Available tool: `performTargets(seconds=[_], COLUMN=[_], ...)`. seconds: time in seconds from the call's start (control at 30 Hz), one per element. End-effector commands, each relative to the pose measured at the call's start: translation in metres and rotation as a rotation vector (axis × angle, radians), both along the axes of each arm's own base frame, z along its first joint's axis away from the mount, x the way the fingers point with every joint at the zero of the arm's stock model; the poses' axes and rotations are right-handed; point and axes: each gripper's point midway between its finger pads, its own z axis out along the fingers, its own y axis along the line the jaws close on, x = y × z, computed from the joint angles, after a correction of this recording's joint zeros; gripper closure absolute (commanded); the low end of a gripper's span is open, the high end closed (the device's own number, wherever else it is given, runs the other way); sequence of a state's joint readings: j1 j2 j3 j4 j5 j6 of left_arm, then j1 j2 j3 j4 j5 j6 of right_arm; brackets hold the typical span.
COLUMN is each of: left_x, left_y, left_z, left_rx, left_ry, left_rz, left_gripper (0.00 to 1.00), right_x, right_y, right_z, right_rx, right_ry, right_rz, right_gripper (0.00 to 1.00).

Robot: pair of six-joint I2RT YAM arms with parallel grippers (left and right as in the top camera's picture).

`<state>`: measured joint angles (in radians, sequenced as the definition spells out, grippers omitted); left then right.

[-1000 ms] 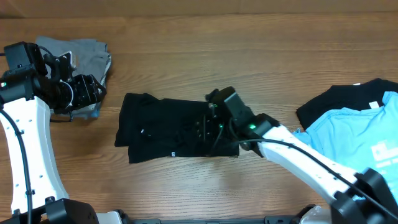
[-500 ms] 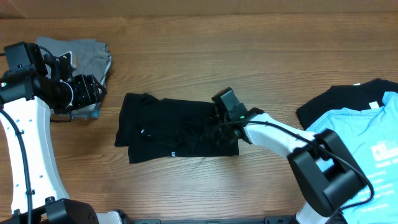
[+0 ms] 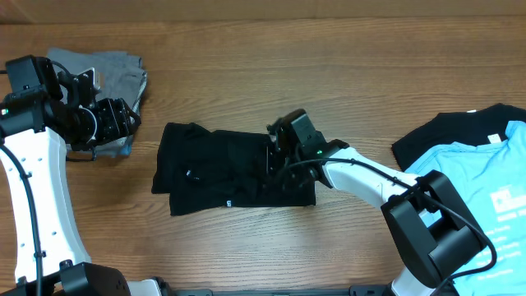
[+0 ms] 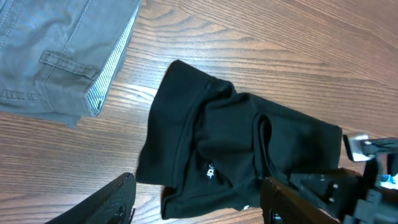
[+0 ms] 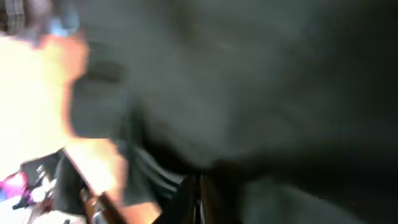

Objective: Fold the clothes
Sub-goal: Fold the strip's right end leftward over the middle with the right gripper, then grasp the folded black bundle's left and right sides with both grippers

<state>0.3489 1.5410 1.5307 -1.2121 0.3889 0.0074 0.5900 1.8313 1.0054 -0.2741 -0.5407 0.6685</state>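
I need to grab the black garment next with my left gripper by its end (image 3: pixel 168 160) nearest the grey trousers (image 3: pixel 118 67), opposite my right gripper, to fold the garment over.
A black garment (image 3: pixel 218 168) lies crumpled and partly folded in the middle of the wooden table; it also shows in the left wrist view (image 4: pixel 236 143). My right gripper (image 3: pixel 279 156) is down on the garment's right part. In the right wrist view its fingers (image 5: pixel 196 199) are pressed together in dark fabric, and the picture is blurred. My left gripper (image 3: pixel 123 119) is open and empty, held above the table to the left of the garment, its fingers (image 4: pixel 199 205) wide apart.
Folded grey trousers (image 3: pixel 107 70) lie at the back left, under my left arm, and show in the left wrist view (image 4: pixel 56 50). A light blue shirt (image 3: pixel 485 181) on a black shirt (image 3: pixel 436 140) lies at the right edge.
My right gripper has come down and closed on the garment's right part. The left arm has not moved.
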Motion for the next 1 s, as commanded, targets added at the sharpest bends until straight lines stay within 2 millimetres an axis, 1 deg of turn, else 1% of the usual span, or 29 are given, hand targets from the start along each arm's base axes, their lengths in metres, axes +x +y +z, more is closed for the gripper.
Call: performTargets(seconds=[0.0,0.03,0.07,0.13,0.2,0.23,0.27,0.33,0.4,0.43,0.47,0.53,0.57,0.6,0.63,0.67,0.7,0.73,0.77,0.8,0.83,0.87,0.9,0.93,0.97], left_x=[-0.001,-0.002,-0.002,-0.004,-0.01,-0.017,-0.02,-0.023,-0.027,-0.031,-0.033,-0.037,-0.038,-0.038,-0.037,-0.035,-0.033,-0.031,-0.029,-0.027,-0.025,-0.025,-0.025,-0.026,-0.027], left_y=[-0.001,-0.001,-0.001,-0.002,0.0,0.005,0.006,0.004,0.0,-0.005,-0.009,-0.021,-0.027,-0.031,-0.039,-0.045,-0.053,-0.057,-0.062,-0.064,-0.065,-0.065,-0.065,-0.063,-0.059], left_z=[0.003,0.003,0.002,0.002,-0.002,-0.006,-0.008,-0.011,-0.018,-0.029,-0.035,-0.055,-0.066,-0.075,-0.091,-0.099,-0.109,-0.114,-0.12,-0.125,-0.135,-0.143,-0.151,-0.163,-0.171], left_rx=[-0.003,-0.003,-0.004,-0.007,0.007,0.037,0.042,0.036,0.015,-0.006,-0.02,-0.066,-0.086,-0.097,-0.119,-0.136,-0.158,-0.172,-0.18,-0.176,-0.152,-0.131,-0.115,-0.091,-0.076], left_ry=[-0.012,-0.012,-0.009,0.0,0.027,0.07,0.082,0.099,0.121,0.147,0.156,0.179,0.183,0.183,0.171,0.156,0.132,0.114,0.091,0.077,0.063,0.06,0.066,0.09,0.117], left_rz=[-0.01,-0.01,-0.01,-0.011,-0.006,0.009,0.011,0.011,0.007,-0.002,-0.009,-0.033,-0.047,-0.056,-0.076,-0.089,-0.109,-0.121,-0.136,-0.145,-0.154,-0.159,-0.162,-0.156,-0.14], left_gripper=[0.33,0.33,0.33,0.32,0.3,0.3,0.3,0.29,0.27,0.25,0.25,0.24,0.24,0.23,0.22,0.21,0.19,0.16,0.14,0.12,0.1,0.08,0.07,0.07,0.07], right_x=[0.006,0.001,-0.008,-0.03,-0.065,-0.088,-0.092,-0.093,-0.081,-0.068,-0.063,-0.043,-0.037,-0.03,-0.02,-0.015,-0.01,-0.008,-0.004,-0.002,0.0,-0.001,-0.002,-0.005,-0.007], right_y=[-0.011,-0.008,-0.002,0.016,0.045,0.058,0.06,0.058,0.049,0.039,0.035,0.021,0.016,0.01,-0.003,-0.011,-0.024,-0.031,-0.046,-0.055,-0.072,-0.081,-0.088,-0.092,-0.093], right_z=[0.001,0.0,0.0,0.007,0.025,0.034,0.034,0.032,0.034,0.044,0.048,0.074,0.083,0.091,0.099,0.101,0.099,0.095,0.087,0.081,0.07,0.064,0.059,0.055,0.053], right_rx=[-0.076,-0.075,-0.061,-0.001,0.138,0.204,0.204,0.183,0.148,0.126,0.122,0.118,0.119,0.118,0.105,0.092,0.063,0.042,-0.004,-0.039,-0.099,-0.132,-0.152,-0.167,-0.172], right_ry=[-0.048,-0.038,-0.025,0.009,0.004,-0.029,-0.033,-0.033,-0.043,-0.064,-0.074,-0.155,-0.184,-0.208,-0.23,-0.231,-0.217,-0.202,-0.173,-0.153,-0.121,-0.094,-0.068,-0.044,-0.033], right_rz=[-0.031,-0.018,0.01,0.096,0.299,0.433,0.452,0.45,0.407,0.362,0.348,0.286,0.264,0.239,0.191,0.165,0.127,0.109,0.069,0.042,0.003,-0.019,-0.031,-0.035,-0.034], right_gripper=[0.92,0.92,0.93,0.93,0.93,0.93,0.93,0.96,0.96,0.96,0.96,0.96,0.96,0.95,0.93,0.92,0.92,0.91,0.89,0.89,0.88,0.88,0.88,0.88,0.88])
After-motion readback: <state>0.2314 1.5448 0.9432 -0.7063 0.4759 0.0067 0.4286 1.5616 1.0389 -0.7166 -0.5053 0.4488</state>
